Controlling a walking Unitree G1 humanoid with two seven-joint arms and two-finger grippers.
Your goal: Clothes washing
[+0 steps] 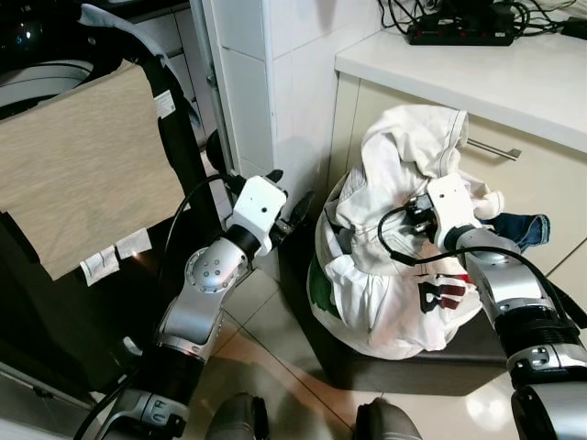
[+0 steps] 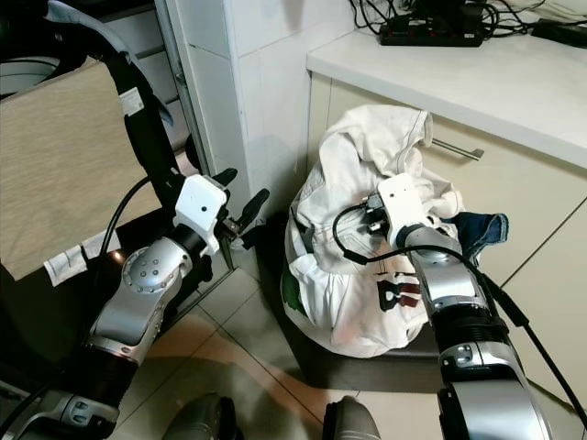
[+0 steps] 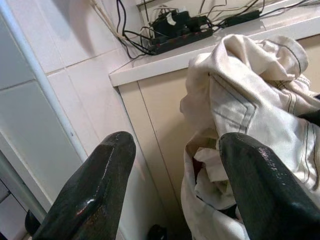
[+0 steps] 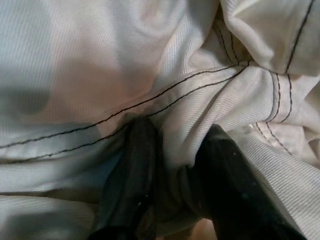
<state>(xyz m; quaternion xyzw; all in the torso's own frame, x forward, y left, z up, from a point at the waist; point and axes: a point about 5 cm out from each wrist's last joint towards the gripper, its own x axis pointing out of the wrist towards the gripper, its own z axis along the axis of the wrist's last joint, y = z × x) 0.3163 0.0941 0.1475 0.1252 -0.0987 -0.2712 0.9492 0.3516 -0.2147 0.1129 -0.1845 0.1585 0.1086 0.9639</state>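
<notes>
The cream cloth point(image 1: 381, 243) is slack over the basket, and my left gripper will grab it next by its raised stitched fold point(image 1: 429, 130).
A heap of laundry sits on top of a dark box point(image 1: 394, 362) on the floor against the cabinet. On top lies a white garment point(image 1: 404, 156) with dark stitching. My right gripper point(image 4: 172, 150) is pushed into that garment, and its black fingers point(image 4: 140, 165) are apart, with a fold of the cloth between them. My left gripper point(image 1: 289, 191) hangs open and empty in the air to the left of the heap, near the tiled wall, apart from the clothes. Lower in the heap are a white shirt with a red print point(image 1: 440, 295) and some blue denim point(image 1: 523, 227).
The washing machine opening point(image 1: 37, 78) is at the far left, with a beige panel point(image 1: 83, 165) on a dark frame in front of it. A white tiled pillar point(image 1: 266, 82) stands between machine and box. The counter point(image 1: 477, 69) carries a power strip point(image 1: 459, 35).
</notes>
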